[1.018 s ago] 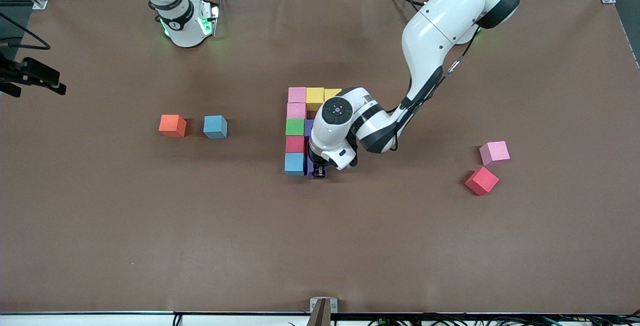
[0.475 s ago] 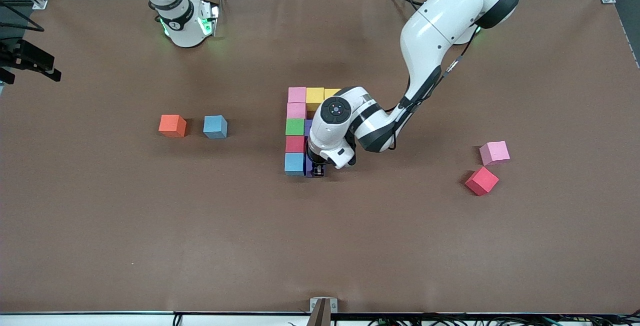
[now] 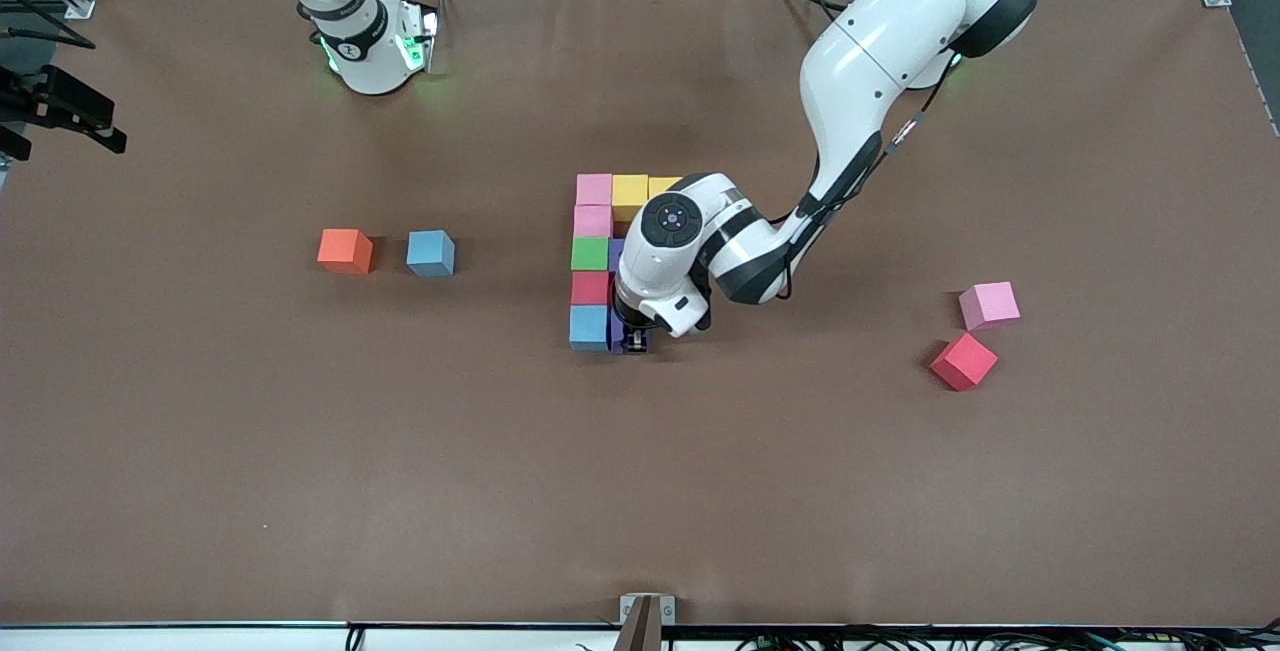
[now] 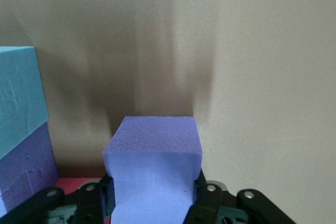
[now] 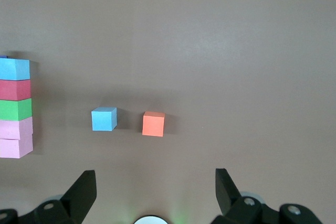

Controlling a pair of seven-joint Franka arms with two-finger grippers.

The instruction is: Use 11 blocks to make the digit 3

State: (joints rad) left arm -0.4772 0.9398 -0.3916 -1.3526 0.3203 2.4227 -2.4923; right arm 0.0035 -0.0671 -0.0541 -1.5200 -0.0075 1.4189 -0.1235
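Note:
The purple block's lower edge [image 4: 159,117] stands on the tabletop beside the light blue block [image 4: 16,93], so the left gripper needs to release the purple block.
The blocks form a column in mid-table: two pink [image 3: 593,204], green [image 3: 589,253], red [image 3: 589,287] and light blue [image 3: 589,326]. Two yellow blocks [image 3: 630,193] adjoin the pink end. A second purple block [image 3: 617,251] peeks out beside the green one. My left gripper [image 3: 636,341] is shut on a purple block [image 4: 155,145], low beside the light blue block [image 4: 16,93] on the side toward the left arm's end. The foam bulges between the left gripper's [image 4: 154,198] jaws. My right gripper [image 5: 155,182] waits high up, open and empty.
Loose toward the right arm's end lie a light blue cube [image 3: 430,253] and an orange cube [image 3: 345,251]. Toward the left arm's end lie a pink cube [image 3: 989,304] and a red cube [image 3: 963,361]. The left arm's wrist covers part of the figure.
My left gripper has edged slightly closer to the column with the purple block in it. A dark part at the front view's edge by the right arm has drifted toward the bases.

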